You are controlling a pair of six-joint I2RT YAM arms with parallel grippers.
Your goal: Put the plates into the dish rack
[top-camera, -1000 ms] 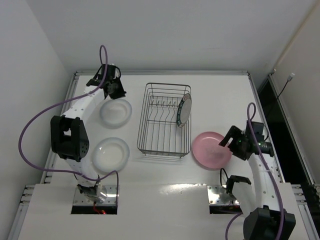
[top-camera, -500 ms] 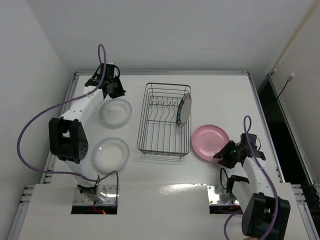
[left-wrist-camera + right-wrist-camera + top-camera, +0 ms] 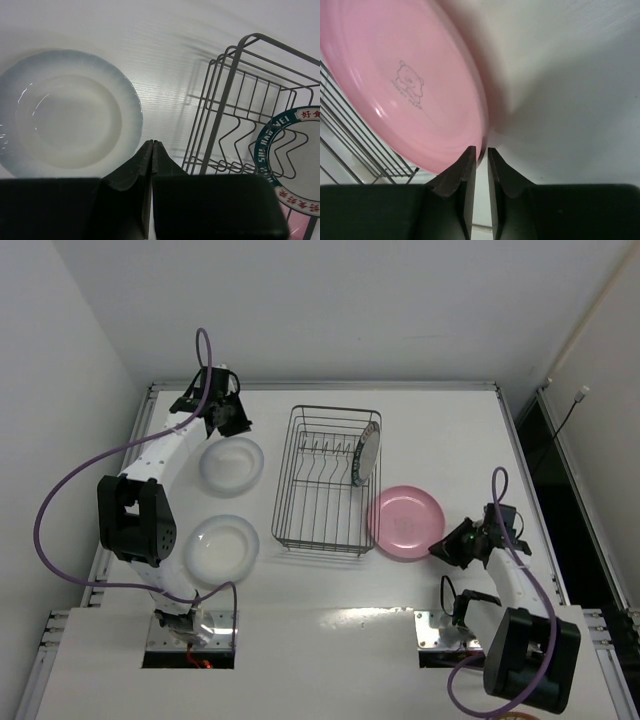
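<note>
My right gripper will take hold of the pink plate's rim (image 3: 434,546) on the side away from the dish rack (image 3: 335,408). This will leave the plate's opposite rim free, so the plate can be loaded on edge.
The pink plate (image 3: 405,522) lies right beside the dish rack (image 3: 335,408), its far edge close to the wire. My right gripper (image 3: 447,548) is at its near right rim. In the right wrist view the pink plate (image 3: 405,85) looks tilted, and its rim sits between the nearly closed tips of my right gripper (image 3: 481,148). A blue-green rimmed plate (image 3: 366,456) stands on edge in the rack's right side. Two translucent plates (image 3: 231,464) (image 3: 221,546) lie flat left of the rack. My left gripper (image 3: 240,427) hovers shut and empty above the far one (image 3: 65,115).
Purple cables loop from both arms. The table's raised metal edge (image 3: 320,386) runs along the back, with walls close behind and to the left. In the left wrist view the rack's wire end (image 3: 218,122) rises just right of my fingers.
My right gripper has dropped toward the near edge and narrowed around the pink plate's rim, not yet holding it. The pink plate has shifted left toward the rack. The left arm has barely moved.
</note>
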